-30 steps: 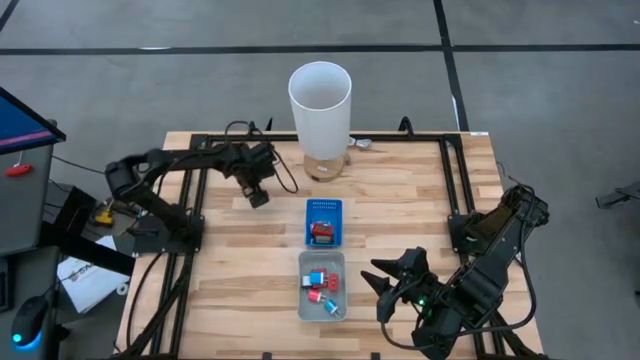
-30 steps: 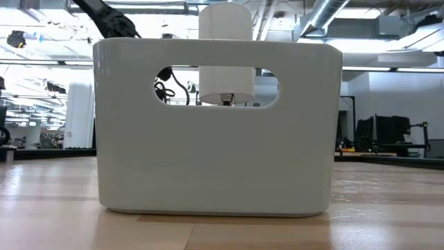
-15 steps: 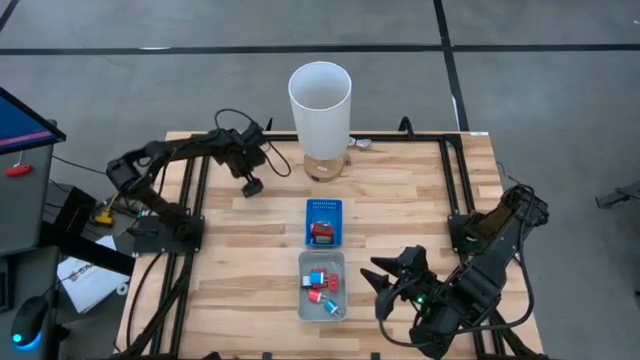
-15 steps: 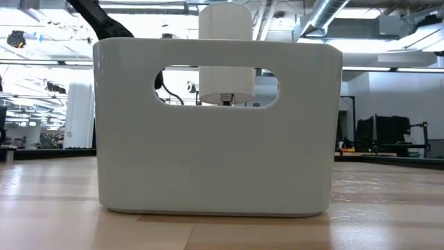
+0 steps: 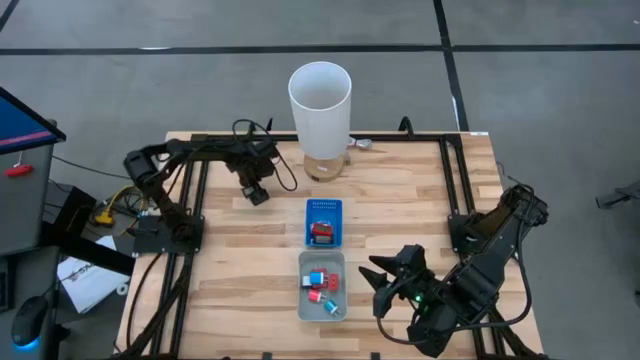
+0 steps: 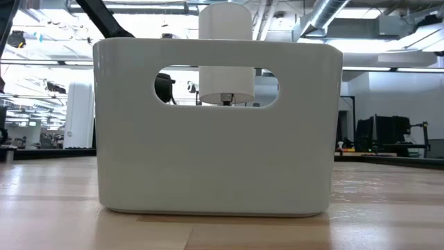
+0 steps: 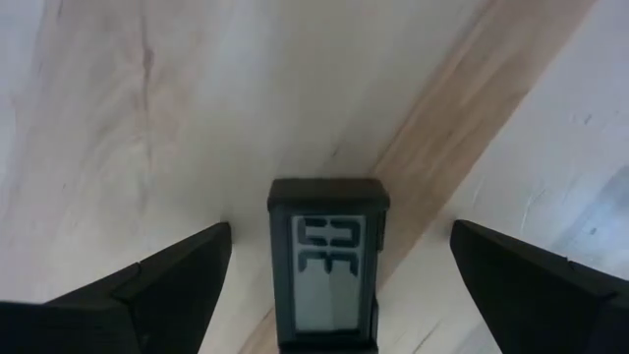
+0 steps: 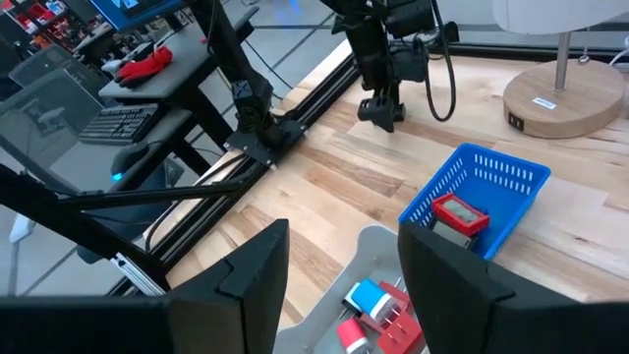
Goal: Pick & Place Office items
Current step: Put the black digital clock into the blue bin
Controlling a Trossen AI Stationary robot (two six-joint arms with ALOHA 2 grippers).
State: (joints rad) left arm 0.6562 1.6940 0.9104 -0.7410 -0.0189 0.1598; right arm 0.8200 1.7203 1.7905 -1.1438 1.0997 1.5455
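My left gripper can close now and would hold the black item point(image 7: 329, 265): its fingers are low on both sides.
My left gripper point(image 5: 257, 194) hangs open over the table's far left part, left of the trays. In the left wrist view its fingers point(image 7: 177, 285) stand on either side of a small black office item with a light display face point(image 7: 327, 270). The item lies on the wood and touches neither finger. My right gripper point(image 5: 383, 283) waits open right of the pale grey tray point(image 5: 303, 310). That tray holds blue point(image 5: 316, 279) and red point(image 5: 320, 295) items. A red-framed item point(image 5: 321, 233) sits in the blue tray point(image 5: 323, 204).
A tall white cylinder point(image 5: 320, 95) stands on a round wooden base at the far edge, behind the trays. Black rails run along the table's left, right and far sides. In the low view the grey tray's wall point(image 6: 215, 153) blocks the middle, and the room and table show around it. Bare wood lies around both trays.
My left gripper swung a little toward the far-left corner, then came back toward the trays, ending close to where it began. The arm's elbow shifted right. In the low view a dark part of it now shows through the tray's handle slot.
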